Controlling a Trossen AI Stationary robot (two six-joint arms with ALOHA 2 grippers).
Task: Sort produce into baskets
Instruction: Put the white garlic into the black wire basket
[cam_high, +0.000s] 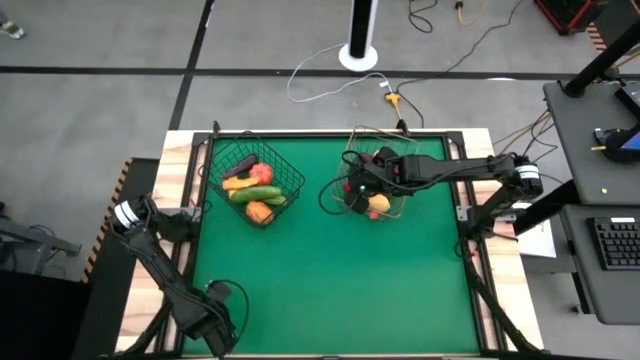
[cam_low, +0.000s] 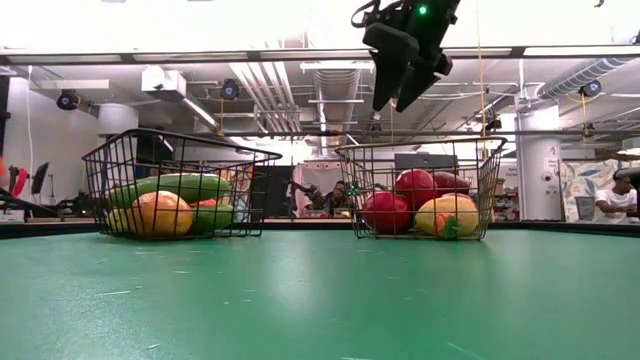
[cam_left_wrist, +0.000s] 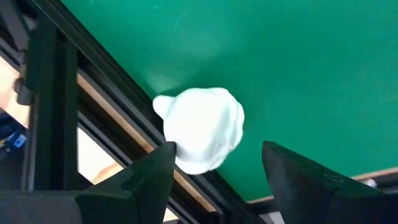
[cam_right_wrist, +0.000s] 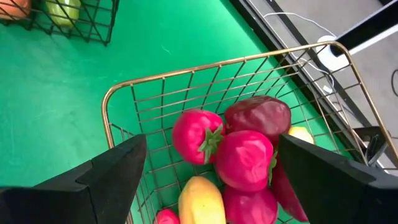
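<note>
My left gripper should next grab the white produce by its rounded body (cam_left_wrist: 202, 130), to sort it into the dark basket.
A white, lumpy piece of produce (cam_left_wrist: 202, 127) lies on the green mat close to the table's near left edge. My left gripper (cam_left_wrist: 217, 152) hangs open just above it, pointing steeply down, one finger on either side; whether a finger touches it does not show. In the high view the arm (cam_high: 218, 318) hides that piece. The dark basket (cam_high: 255, 180) holds green, orange, yellow and red produce. The pale basket (cam_right_wrist: 186, 78) holds red, dark purple and yellow produce. My right gripper (cam_high: 362, 185) hovers open over the pale basket (cam_low: 420, 185), empty.
A black frame rail (cam_left_wrist: 56, 93) and the wooden border run along the table edge right beside the white piece. The two baskets stand side by side at the far end. Bare green mat (cam_high: 330, 280) fills the middle and near part. Cables (cam_high: 330, 75) lie beyond the far edge.
</note>
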